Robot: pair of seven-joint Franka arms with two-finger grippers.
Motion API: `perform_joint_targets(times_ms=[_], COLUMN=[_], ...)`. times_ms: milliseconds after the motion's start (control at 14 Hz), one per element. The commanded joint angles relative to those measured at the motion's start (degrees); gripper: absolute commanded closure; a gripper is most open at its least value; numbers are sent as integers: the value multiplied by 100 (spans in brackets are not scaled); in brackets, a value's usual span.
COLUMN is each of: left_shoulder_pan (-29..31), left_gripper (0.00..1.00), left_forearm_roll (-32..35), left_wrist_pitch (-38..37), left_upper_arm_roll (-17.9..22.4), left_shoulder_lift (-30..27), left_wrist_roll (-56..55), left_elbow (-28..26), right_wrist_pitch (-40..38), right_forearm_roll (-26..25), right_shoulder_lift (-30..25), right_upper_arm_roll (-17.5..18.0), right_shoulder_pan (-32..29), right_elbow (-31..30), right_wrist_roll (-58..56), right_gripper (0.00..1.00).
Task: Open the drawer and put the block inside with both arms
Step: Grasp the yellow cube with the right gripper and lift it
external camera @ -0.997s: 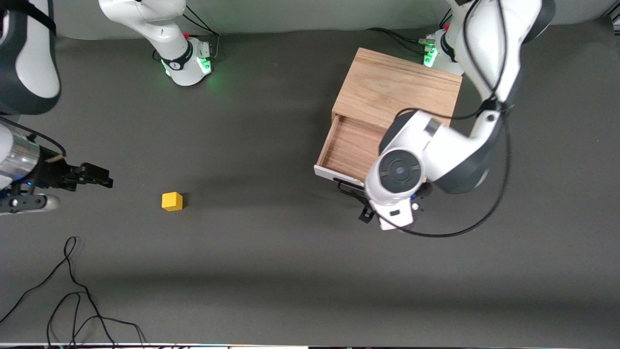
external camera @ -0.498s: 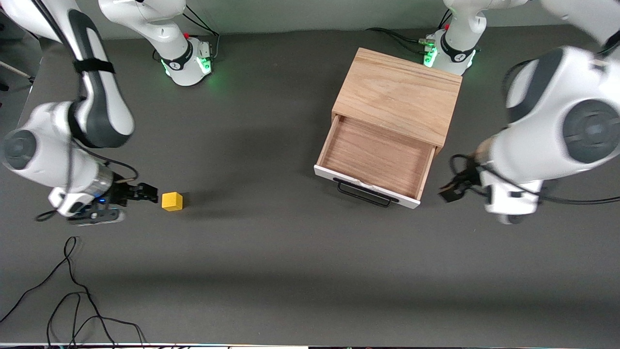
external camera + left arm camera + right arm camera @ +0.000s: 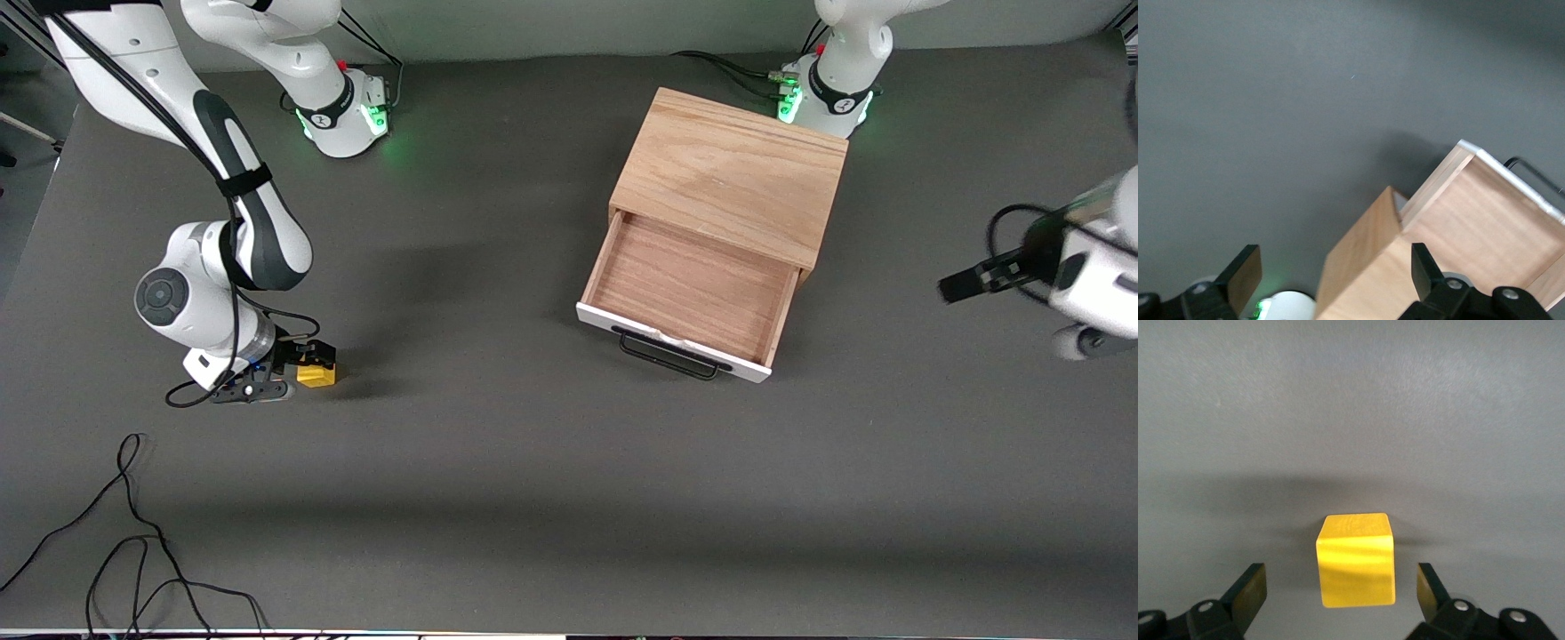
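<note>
My right gripper must lower about 3 cm to reach the yellow block (image 3: 318,375) before closing.
The yellow block (image 3: 318,375) (image 3: 1356,560) rests on the grey table toward the right arm's end. My right gripper (image 3: 307,357) (image 3: 1339,593) is just above it, open, fingers not yet down around it, not touching. The drawer (image 3: 689,289) is pulled out of the wooden box (image 3: 733,173), showing its bare wooden interior, white front and black handle (image 3: 667,354). My left gripper (image 3: 962,286) (image 3: 1335,277) hangs open and holds nothing, over the table toward the left arm's end, apart from the drawer. The left wrist view shows the box (image 3: 1365,267) and the drawer (image 3: 1491,213).
Loose black cables (image 3: 133,533) lie near the front camera at the right arm's end. The green-lit arm bases (image 3: 342,111) (image 3: 822,89) stand along the table's top edge, one right next to the wooden box.
My right gripper has travelled across to the block and is now just above it. The left arm has swung off the drawer handle toward its own end of the table. The drawer stays open.
</note>
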Motion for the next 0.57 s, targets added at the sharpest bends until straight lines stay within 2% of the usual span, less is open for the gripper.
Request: perform_joint_targets(times_ms=[0, 142, 214, 356, 427, 498], left_shoulder_pan=[-96, -868, -1107, -1520, -1653, -1680], left_gripper=[0, 0, 0, 0, 0, 0], left_forearm_roll=[-68, -85, -146, -191, -199, -217], left_wrist_pitch=[51, 183, 323, 831, 982, 992], left_upper_arm_roll=[455, 1342, 1616, 2091, 2189, 2190], left_shoulder_lift=[-544, -790, -948, -1465, -1564, -1547], left_wrist_roll=[920, 1369, 1484, 1669, 1678, 1678], left_elbow=[-491, -711, -921, -1683, -1879, -1863], right_wrist_pitch=[679, 769, 769, 734, 717, 708], right_forearm_roll=[-60, -60, -60, -60, -51, -42], right_shoulder_lift=[187, 293, 293, 293, 284, 249], right_upper_arm_roll=[-24, -24, -33, -24, -24, -15], right_shoulder_pan=[37, 37, 37, 37, 37, 45], right_elbow=[-281, -291, -291, -282, -256, -230], right_wrist_roll=[-25, -34, -42, -104, -69, 1], right_gripper=[0, 0, 6, 64, 85, 98])
